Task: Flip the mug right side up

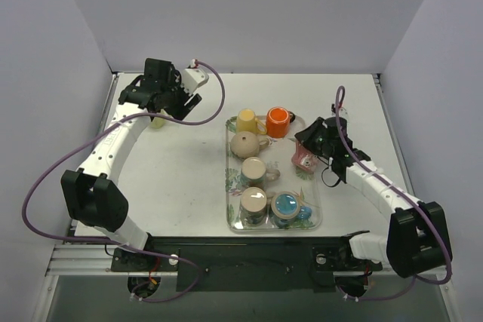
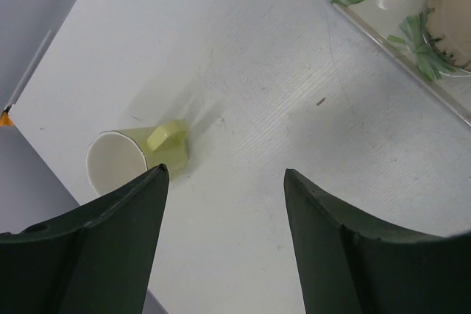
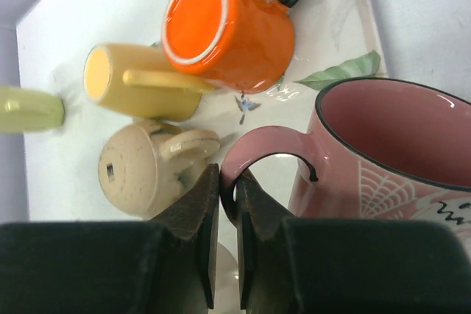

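Note:
The right gripper would bring the pink mug [image 3: 383, 145] up with it if it lifted now, because its fingers are closed around its handle [image 3: 231, 177] in the right wrist view.
A pink mug [image 3: 383, 145] with a white pattern is at the tray's right edge [image 1: 304, 157]. My right gripper [image 3: 227, 178] is shut on its handle [image 3: 257, 145], and its open mouth faces the wrist camera. In the top view the right gripper [image 1: 315, 143] is just above the mug. A light green mug [image 2: 136, 156] stands upright on the table at the far left [image 1: 157, 120]. My left gripper [image 2: 224, 174] is open and empty, hovering just above and beside it [image 1: 161, 103].
A floral tray [image 1: 229, 186] holds an upside-down orange mug [image 1: 278, 121], a yellow mug [image 1: 247, 121] upside down, a beige mug [image 1: 246, 144] tipped over, and three upside-down cups [image 1: 253, 205] near the front. Walls enclose the table.

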You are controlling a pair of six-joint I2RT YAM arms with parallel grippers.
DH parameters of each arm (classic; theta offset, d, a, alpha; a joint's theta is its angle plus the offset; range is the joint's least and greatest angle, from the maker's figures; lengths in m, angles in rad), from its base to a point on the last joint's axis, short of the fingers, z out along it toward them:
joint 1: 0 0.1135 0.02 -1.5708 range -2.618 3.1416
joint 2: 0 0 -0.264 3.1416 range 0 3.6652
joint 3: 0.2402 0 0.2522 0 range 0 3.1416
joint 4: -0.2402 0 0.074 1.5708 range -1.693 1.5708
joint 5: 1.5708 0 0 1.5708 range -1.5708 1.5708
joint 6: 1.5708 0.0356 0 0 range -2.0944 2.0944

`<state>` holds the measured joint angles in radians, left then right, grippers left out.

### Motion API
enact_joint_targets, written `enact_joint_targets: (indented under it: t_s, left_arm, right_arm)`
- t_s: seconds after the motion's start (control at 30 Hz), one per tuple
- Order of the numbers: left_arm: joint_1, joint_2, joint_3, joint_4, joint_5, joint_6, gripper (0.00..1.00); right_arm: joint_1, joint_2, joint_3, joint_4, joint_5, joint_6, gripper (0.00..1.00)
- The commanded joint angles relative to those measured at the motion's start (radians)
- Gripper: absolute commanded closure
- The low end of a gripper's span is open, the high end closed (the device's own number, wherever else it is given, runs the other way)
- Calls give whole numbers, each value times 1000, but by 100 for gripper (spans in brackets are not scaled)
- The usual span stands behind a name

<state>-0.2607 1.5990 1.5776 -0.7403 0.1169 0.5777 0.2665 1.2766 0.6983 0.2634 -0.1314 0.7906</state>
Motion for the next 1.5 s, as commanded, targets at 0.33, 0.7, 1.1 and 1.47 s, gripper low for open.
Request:
enact_joint_targets:
  t_s: [0.33, 0.7, 1.1, 1.47]
  left_arm:
    - [-54, -37, 153, -264, 427, 122, 21]
    - [-187, -66, 374, -479, 607, 214, 10]
    - [-365, -37, 528, -475, 593, 278, 9]
    - [-417, 32, 424, -458, 701, 387, 9]
  right_arm:
    - [63, -315, -86, 300, -288, -651, 100]
    - [123, -410, 139, 134, -658, -807, 100]
    - [296, -384, 277, 17, -841, -890, 100]
    - [338, -373, 273, 36, -820, -907, 100]
